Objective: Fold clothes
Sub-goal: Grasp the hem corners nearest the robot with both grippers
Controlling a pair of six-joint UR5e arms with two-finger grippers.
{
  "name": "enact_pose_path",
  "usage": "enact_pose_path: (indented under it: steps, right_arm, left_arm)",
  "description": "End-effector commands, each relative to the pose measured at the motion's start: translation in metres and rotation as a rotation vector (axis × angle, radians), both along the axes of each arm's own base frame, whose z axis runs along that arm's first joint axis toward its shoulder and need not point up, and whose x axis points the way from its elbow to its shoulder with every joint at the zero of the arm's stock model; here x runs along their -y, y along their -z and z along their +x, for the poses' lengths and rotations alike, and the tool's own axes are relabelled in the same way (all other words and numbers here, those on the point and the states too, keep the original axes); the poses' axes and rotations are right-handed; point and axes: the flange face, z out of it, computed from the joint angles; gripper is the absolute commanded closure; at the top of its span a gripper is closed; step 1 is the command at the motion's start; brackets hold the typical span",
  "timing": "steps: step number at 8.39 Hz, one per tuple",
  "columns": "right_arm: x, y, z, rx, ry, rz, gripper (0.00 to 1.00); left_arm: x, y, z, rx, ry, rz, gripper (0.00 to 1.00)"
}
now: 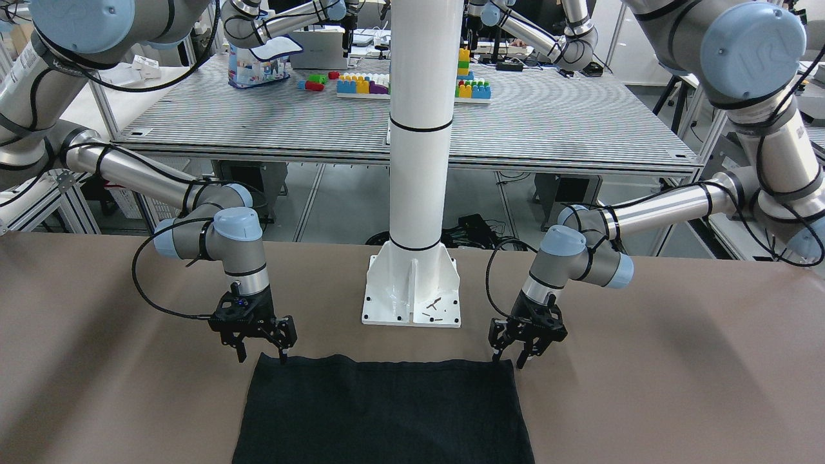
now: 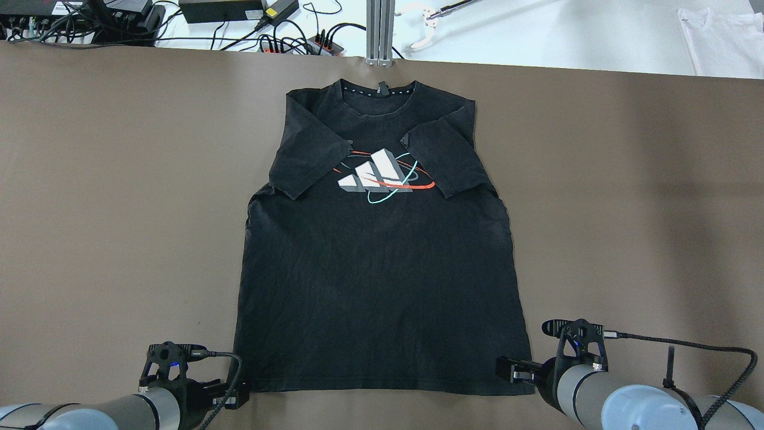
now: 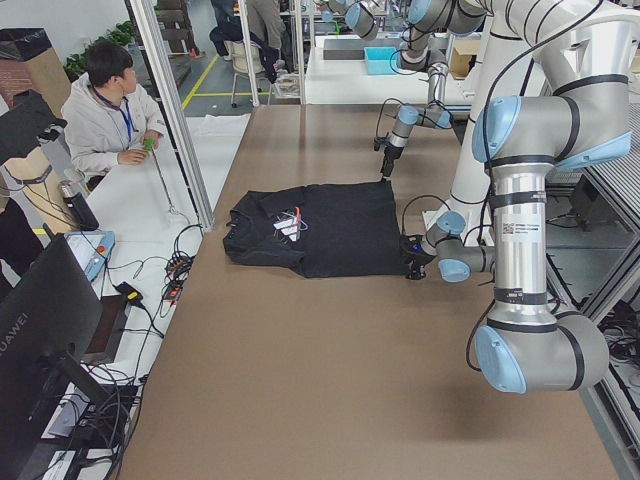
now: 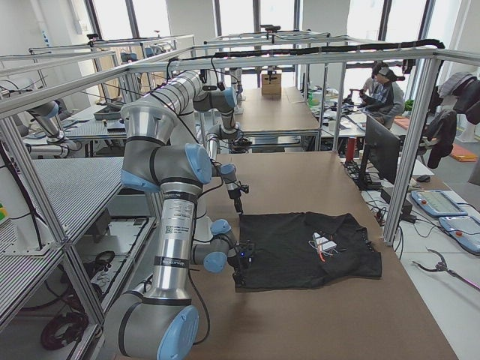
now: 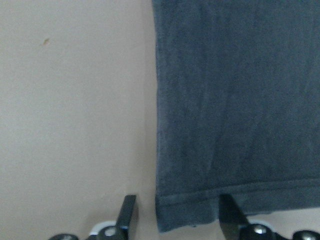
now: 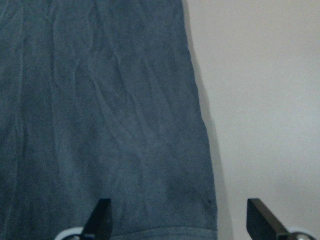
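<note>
I should grab the black T-shirt (image 1: 383, 410) by its hem corner (image 1: 508, 363) next with my right gripper, because an edge there gives my fingers a hold.
A black T-shirt (image 2: 376, 269) lies flat on the brown table (image 2: 119, 209), face up, with a white, red and teal logo (image 2: 382, 176). Both sleeves are folded in over the chest and the collar is at the far edge. The hem is nearest me (image 1: 387, 364). My left gripper (image 2: 236, 399) is open and low at the hem's left corner; in the left wrist view (image 5: 179, 217) its fingers straddle that corner. My right gripper (image 2: 507, 369) is open at the hem's right corner; in the right wrist view (image 6: 181, 220) its fingers stand wide over the shirt's edge. Neither holds anything.
The white pole's base plate (image 1: 411, 293) stands just behind the hem, between the two arms. Cables and power bricks (image 2: 239, 12) lie past the table's far edge, and a white garment (image 2: 722, 36) lies at the far right. An operator (image 3: 105, 110) sits beyond the far side.
</note>
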Motion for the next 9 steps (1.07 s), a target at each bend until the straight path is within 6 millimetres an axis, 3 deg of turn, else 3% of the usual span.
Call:
enact_pose_path:
  steps: [1, 2, 3, 7, 9]
  right_arm:
    - [0.0, -0.002, 0.0, -0.003, 0.0, -0.002, 0.05]
    - [0.0, 0.0, 0.0, 0.0, 0.0, -0.001, 0.05]
    - [0.0, 0.0, 0.0, 0.0, 0.0, 0.0, 0.05]
    - [-0.001, -0.002, -0.001, -0.003, 0.001, -0.002, 0.05]
    - [-0.007, -0.016, -0.002, -0.036, -0.002, 0.004, 0.06]
  left_arm:
    - [0.0, -0.001, 0.002, 0.001, 0.0, 0.0, 0.46]
    - [0.0, 0.0, 0.002, -0.001, -0.001, -0.001, 0.65]
    - [0.001, 0.003, 0.002, -0.007, 0.0, 0.0, 0.96]
    - [0.005, 0.005, -0.001, -0.012, 0.008, 0.0, 1.0]
    - [0.004, 0.006, 0.0, -0.013, 0.008, 0.001, 1.0]
